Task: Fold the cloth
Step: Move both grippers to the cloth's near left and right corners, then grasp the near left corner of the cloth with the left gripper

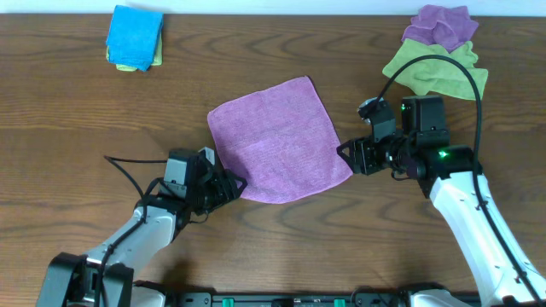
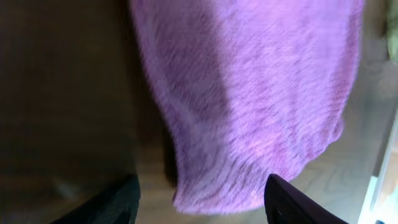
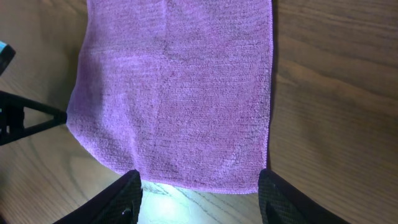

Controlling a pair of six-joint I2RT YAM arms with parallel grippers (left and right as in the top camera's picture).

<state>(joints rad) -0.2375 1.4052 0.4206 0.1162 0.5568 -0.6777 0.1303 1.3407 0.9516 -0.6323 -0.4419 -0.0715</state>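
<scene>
My left gripper will next grab the purple cloth's near-edge corner (image 1: 242, 189) (image 2: 196, 200), opposite the corner of the cloth at my right gripper, to fold that edge over.
A purple cloth (image 1: 275, 141) lies spread flat on the wooden table, turned like a diamond. My left gripper (image 1: 232, 185) is open at the cloth's lower left edge; in the left wrist view the cloth's edge (image 2: 249, 112) hangs between the two open fingers (image 2: 202, 202). My right gripper (image 1: 348, 155) is open at the cloth's right corner; in the right wrist view the cloth (image 3: 180, 93) fills the middle of the frame, with bare table on both sides, and its edge sits just ahead of the open fingers (image 3: 199, 193). Neither gripper holds anything.
A folded blue cloth on a yellow-green one (image 1: 135, 38) lies at the back left. A crumpled purple cloth (image 1: 441, 26) and a green cloth (image 1: 435, 70) lie at the back right, just behind my right arm.
</scene>
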